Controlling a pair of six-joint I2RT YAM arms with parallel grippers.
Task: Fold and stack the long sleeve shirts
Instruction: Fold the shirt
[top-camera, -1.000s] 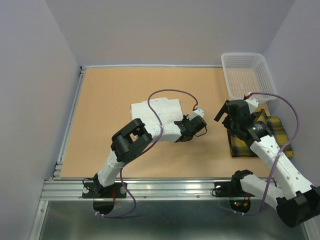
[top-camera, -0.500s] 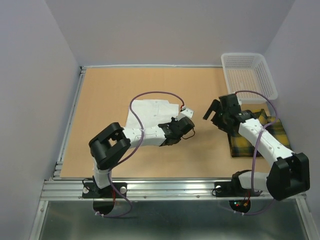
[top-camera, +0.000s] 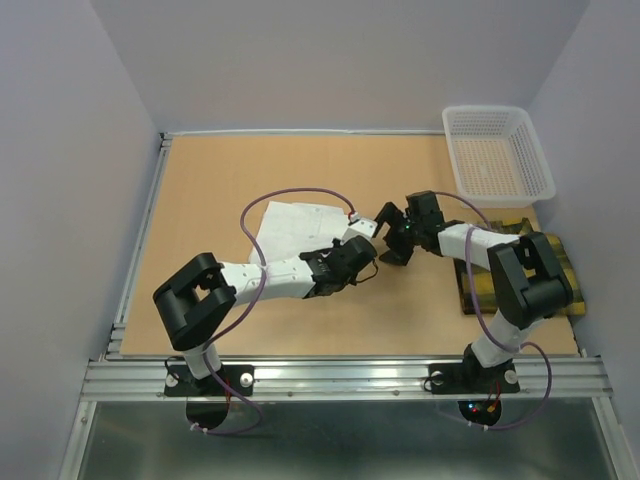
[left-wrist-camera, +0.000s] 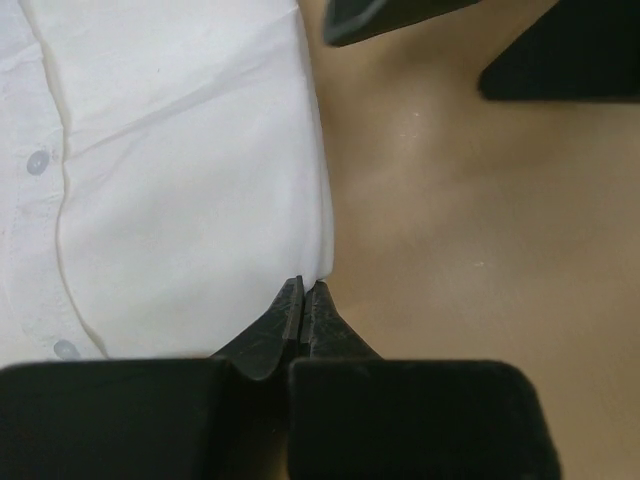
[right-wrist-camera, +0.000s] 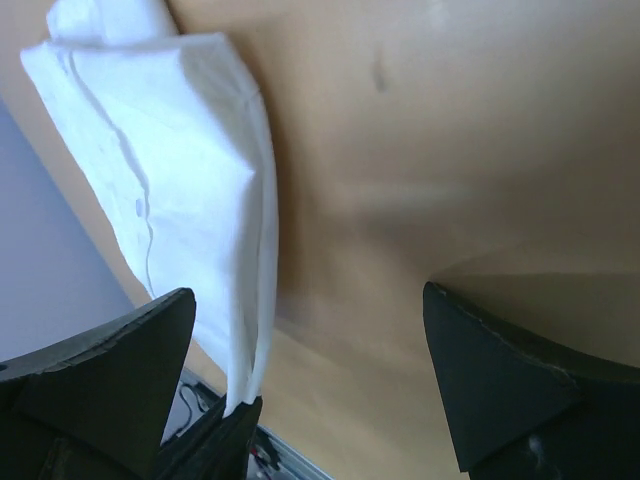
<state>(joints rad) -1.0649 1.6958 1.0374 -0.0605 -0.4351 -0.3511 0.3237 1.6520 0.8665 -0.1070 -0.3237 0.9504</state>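
Note:
My right gripper has to pinch the folded white shirt's side edge (top-camera: 346, 218) (right-wrist-camera: 262, 262) next, near the left gripper's corner, so that the shirt can be turned for stacking.
The folded white shirt (top-camera: 292, 226) lies mid-table, its button placket showing in the left wrist view (left-wrist-camera: 170, 160). My left gripper (top-camera: 356, 262) is shut on the shirt's near right corner, the black tips pinching the cloth edge (left-wrist-camera: 305, 291). My right gripper (top-camera: 392, 234) stands wide open just right of that corner, low over bare table, with nothing between its fingers (right-wrist-camera: 110, 370). From its wrist view the white shirt (right-wrist-camera: 170, 170) rises off the table at the pinched corner. The plaid shirt (top-camera: 468, 285) lies folded at the right, largely covered by the right arm.
A white mesh basket (top-camera: 498, 160) sits at the far right corner. The table's raised rim (top-camera: 160, 200) runs along the left side. Both arms reach across the middle of the table, close together.
The left gripper closed on the white shirt's corner and drew it leftward, turning the shirt. The right arm swung left from above the plaid shirt to beside the left gripper.

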